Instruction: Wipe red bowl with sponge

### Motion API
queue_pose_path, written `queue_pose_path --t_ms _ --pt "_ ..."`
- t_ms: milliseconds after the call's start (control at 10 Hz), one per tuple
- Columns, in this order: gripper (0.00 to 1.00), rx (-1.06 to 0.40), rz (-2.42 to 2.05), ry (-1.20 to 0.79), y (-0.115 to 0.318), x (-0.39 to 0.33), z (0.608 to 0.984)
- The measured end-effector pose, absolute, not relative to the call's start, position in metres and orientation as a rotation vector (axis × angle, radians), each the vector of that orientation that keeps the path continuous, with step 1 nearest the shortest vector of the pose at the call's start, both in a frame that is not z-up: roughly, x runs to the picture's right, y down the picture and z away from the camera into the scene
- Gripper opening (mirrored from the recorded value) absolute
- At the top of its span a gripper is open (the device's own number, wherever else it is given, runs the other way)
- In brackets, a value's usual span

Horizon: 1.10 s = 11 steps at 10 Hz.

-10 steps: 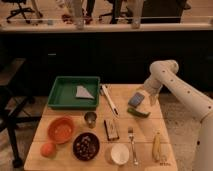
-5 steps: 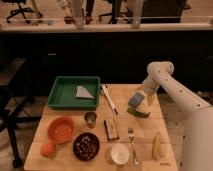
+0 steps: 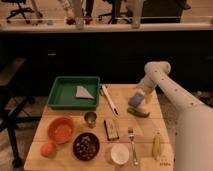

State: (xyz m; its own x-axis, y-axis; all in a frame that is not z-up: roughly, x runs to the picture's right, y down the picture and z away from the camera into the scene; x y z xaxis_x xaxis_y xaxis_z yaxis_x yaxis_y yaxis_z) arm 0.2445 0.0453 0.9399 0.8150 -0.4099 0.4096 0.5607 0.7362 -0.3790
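Note:
My gripper grabs the blue-grey sponge (image 3: pixel 135 100) by its side edges next. Then I wipe the red bowl (image 3: pixel 62 129) with the sponge.
The red bowl (image 3: pixel 62 129) sits empty at the front left of the wooden table (image 3: pixel 145 127), near an orange fruit. The blue-grey sponge (image 3: pixel 135 100) lies on the table's right side, just behind a green vegetable (image 3: pixel 138 112). My gripper (image 3: pixel 139 97) reaches down from the white arm at the right and sits open right at the sponge, partly covering its far edge. The sponge has not left the table.
A green tray (image 3: pixel 61 93) with a grey cloth stands at the back left. Also on the table are a white utensil (image 3: pixel 110 100), a metal cup (image 3: pixel 90 118), a dark bowl (image 3: pixel 86 146), a dark block (image 3: pixel 111 129), a fork (image 3: pixel 131 144), a white cup (image 3: pixel 119 153) and a corn cob (image 3: pixel 157 145).
The arm's upper part has swung a little to the left and the gripper has settled closer onto the sponge. The sponge itself has stayed where it was.

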Motion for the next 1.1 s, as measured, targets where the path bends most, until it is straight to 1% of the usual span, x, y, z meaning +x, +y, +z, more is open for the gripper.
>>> queue_pose_path --t_ms 400,700,800,900,1000,1100 --pt "0.8 -0.555 -0.586 -0.343 0.053 0.23 0.966" --pt "0.8 -0.599 -0.607 -0.369 0.067 0.228 0.974" --pt "0.78 -0.613 -0.614 -0.379 0.071 0.227 0.975" --pt "0.7 -0.616 -0.618 -0.387 0.071 0.227 0.975" --pt "0.65 -0.619 -0.621 -0.391 0.071 0.226 0.975" --pt "0.41 -0.624 -0.624 -0.404 0.071 0.229 0.972"
